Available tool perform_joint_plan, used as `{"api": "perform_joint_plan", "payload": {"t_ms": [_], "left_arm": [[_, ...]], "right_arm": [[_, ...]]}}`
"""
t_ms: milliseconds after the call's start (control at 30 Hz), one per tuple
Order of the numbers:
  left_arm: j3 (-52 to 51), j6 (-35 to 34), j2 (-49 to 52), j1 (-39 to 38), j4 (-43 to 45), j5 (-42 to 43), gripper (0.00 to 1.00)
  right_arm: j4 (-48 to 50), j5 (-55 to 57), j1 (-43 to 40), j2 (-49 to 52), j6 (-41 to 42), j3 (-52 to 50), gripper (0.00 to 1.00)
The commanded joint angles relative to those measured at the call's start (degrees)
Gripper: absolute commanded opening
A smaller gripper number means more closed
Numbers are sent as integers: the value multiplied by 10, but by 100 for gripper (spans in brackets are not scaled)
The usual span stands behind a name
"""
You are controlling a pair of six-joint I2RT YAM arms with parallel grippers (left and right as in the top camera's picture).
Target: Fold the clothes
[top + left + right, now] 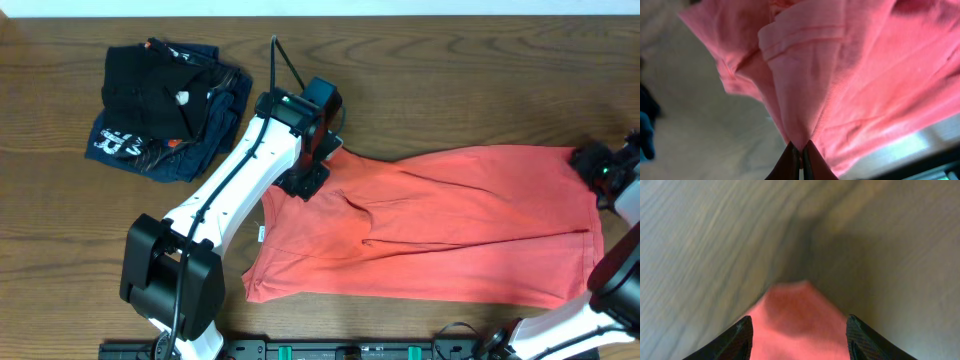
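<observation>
The robot next needs to pick up the coral-red T-shirt's far corner tip [576,154] [798,316] with its right gripper, opposite the left gripper's corner, to fold the T-shirt's far edge over.
The clothes [440,225], a coral-red T-shirt, lie stretched across the wooden table from centre to right, creased in the middle. My left gripper [303,180] sits at the shirt's upper left corner. In the left wrist view this left gripper [801,148] is shut on a pinch of the clothes [840,75], and the cloth hangs bunched in front of it. My right gripper [592,162] is at the shirt's upper right corner. In the right wrist view the right gripper [799,319] stands open with a tip of the clothes [795,325] lying between its fingers, which do not press it.
A folded black garment [150,85] lies on a folded navy garment [130,145] at the back left. The left arm [220,200] crosses the table from the front left. A black rail [350,350] runs along the front edge.
</observation>
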Motion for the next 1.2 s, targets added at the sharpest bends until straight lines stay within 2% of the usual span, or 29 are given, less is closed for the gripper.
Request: {"api": "perform_joint_plan", "payload": {"t_ms": [0, 300, 333, 367, 400, 467, 500, 700, 1000, 1167], "left_arm": [[6, -23, -3, 2, -14, 6, 6], [6, -23, -3, 2, 34, 5, 6], [6, -23, -3, 3, 38, 5, 6], [6, -23, -3, 3, 40, 5, 6], [6, -23, -3, 3, 43, 5, 6], [6, -23, -3, 3, 44, 3, 6], [6, -23, -3, 3, 44, -2, 6], [6, -23, -3, 3, 44, -53, 6], [40, -23, -3, 3, 3, -94, 6], [44, -44, -14, 3, -25, -94, 6]], "right_arm": [[3, 4, 8, 40, 1, 46, 60], [-31, -23, 33, 84, -9, 64, 56], [-34, -21, 35, 84, -17, 64, 52], [-36, -21, 35, 84, -21, 64, 43], [-39, -21, 35, 84, -21, 64, 27], [-52, -21, 33, 83, -21, 65, 4], [-61, -21, 31, 81, -20, 66, 1], [-121, -21, 17, 20, -16, 80, 1], [-209, -19, -7, -167, -54, 80, 1], [-296, 61, -17, -217, -54, 80, 1]]}}
